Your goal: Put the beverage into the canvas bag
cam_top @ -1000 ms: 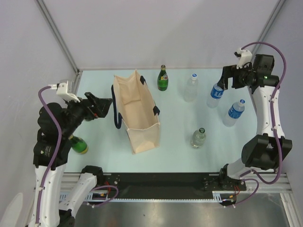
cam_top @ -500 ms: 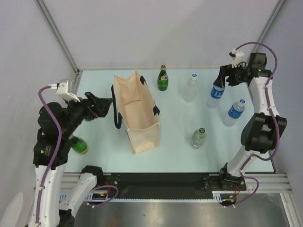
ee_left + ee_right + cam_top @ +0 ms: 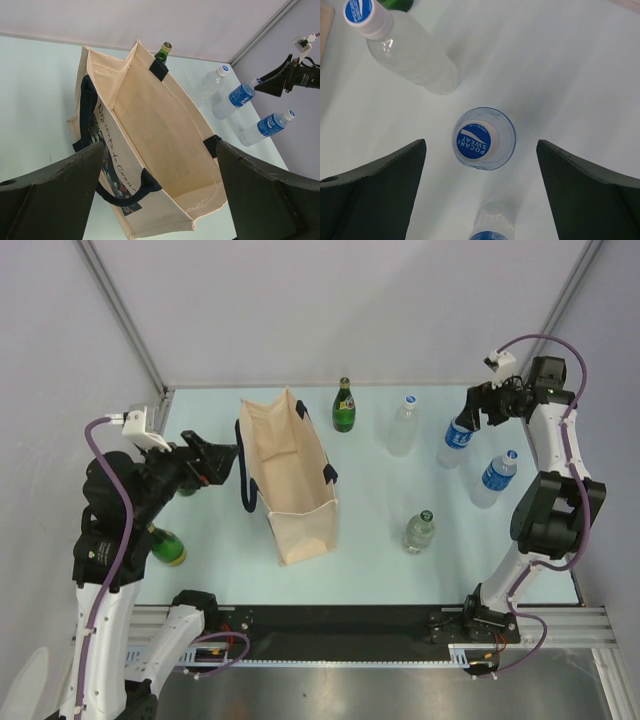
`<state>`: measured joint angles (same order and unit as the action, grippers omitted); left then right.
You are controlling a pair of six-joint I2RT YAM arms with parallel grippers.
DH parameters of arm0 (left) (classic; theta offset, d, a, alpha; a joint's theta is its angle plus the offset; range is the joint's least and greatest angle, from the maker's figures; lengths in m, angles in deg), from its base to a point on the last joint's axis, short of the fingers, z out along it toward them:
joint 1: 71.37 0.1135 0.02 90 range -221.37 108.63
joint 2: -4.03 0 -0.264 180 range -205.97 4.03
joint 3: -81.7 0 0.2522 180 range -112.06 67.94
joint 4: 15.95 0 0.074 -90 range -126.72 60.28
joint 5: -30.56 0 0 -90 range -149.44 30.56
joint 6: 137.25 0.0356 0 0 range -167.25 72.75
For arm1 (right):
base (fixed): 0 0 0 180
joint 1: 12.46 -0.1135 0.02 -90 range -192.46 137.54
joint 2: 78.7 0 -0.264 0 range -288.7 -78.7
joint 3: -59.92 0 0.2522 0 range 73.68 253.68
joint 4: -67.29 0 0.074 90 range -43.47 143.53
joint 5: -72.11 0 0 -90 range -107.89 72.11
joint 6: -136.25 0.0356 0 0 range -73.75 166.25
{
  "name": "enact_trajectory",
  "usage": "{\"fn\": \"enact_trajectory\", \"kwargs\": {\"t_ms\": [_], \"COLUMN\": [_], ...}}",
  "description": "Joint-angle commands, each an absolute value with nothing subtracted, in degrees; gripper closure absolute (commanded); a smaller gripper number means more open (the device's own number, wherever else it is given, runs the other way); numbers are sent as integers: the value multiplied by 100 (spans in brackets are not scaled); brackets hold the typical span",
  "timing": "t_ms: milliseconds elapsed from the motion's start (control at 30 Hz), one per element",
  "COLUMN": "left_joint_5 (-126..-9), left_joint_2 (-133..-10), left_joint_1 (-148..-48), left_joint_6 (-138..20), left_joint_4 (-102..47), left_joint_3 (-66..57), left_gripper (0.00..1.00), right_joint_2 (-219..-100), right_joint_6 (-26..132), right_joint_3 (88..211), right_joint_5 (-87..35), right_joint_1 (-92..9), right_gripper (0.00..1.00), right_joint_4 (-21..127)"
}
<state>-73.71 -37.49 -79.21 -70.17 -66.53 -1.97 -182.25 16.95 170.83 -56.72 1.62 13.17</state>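
Observation:
My right gripper grabs the Pocari Sweat bottle [image 3: 458, 436] from above next, since the bottle is already between its open fingers and the gripper only needs to go lower.
The canvas bag [image 3: 290, 480] stands open and upright at centre left, beige with navy handles; its empty inside shows in the left wrist view [image 3: 155, 130]. My left gripper [image 3: 215, 462] is open and empty, just left of the bag, with nothing between its fingers [image 3: 50, 195] and the bag lying beyond them. My right gripper [image 3: 478, 408] is open and hangs straight above a Pocari Sweat bottle [image 3: 457, 435], whose blue-and-white cap [image 3: 478, 140] lies between the wide jaws, untouched.
A green glass bottle [image 3: 344, 406] and a clear plastic bottle [image 3: 403, 426] stand at the back. Another blue-label bottle [image 3: 494, 478] stands right. A small clear bottle [image 3: 419, 531] stands right of the bag. A green bottle [image 3: 165, 545] stands by the left arm.
The right arm has drawn in and its gripper has shifted slightly left, over the Pocari Sweat bottle. The left arm has barely moved.

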Motion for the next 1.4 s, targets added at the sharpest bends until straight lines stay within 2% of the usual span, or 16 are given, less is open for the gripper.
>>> {"fn": "enact_trajectory", "kwargs": {"t_ms": [0,600,833,1000,1100,1200,1267,1367], "left_joint_5": [-7491,-7474,-7474,-7500,-7535,-7631,-7711,-7965], "left_joint_2": [-3755,-3737,-3790,-3799,-3807,-3807,-3816,-3843], "left_joint_1": [-7875,-7875,-7875,-7875,-7875,-7875,-7875,-7875], "left_joint_6": [-7019,-7134,-7151,-7160,-7151,-7125,-7116,-7081], "left_joint_4": [-6382,-6312,-6268,-6232,-6215,-6162,-6092,-5978], "left_joint_3": [-361,-229,-237,-229,-238,-246,-238,-211], "left_gripper": [0,0,0,0,0,0,0,0], "right_joint_2": [-18329,-18935,-19163,-19181,-19182,-19094,-18963,-18813], "right_joint_6": [698,-411,-604,-745,-850,-999,-1017,-1035], "right_joint_3": [16817,16764,17001,16984,16975,16931,16870,16781], "right_joint_5": [-6201,-6852,-6878,-6843,-6913,-7080,-7203,-7361], "right_joint_1": [274,274,230,151,116,116,107,99], "right_gripper": [1,3,11,20,29,42,56,68], "right_joint_4": [1398,1424,1249,1257,1248,1248,1370,1512]}}
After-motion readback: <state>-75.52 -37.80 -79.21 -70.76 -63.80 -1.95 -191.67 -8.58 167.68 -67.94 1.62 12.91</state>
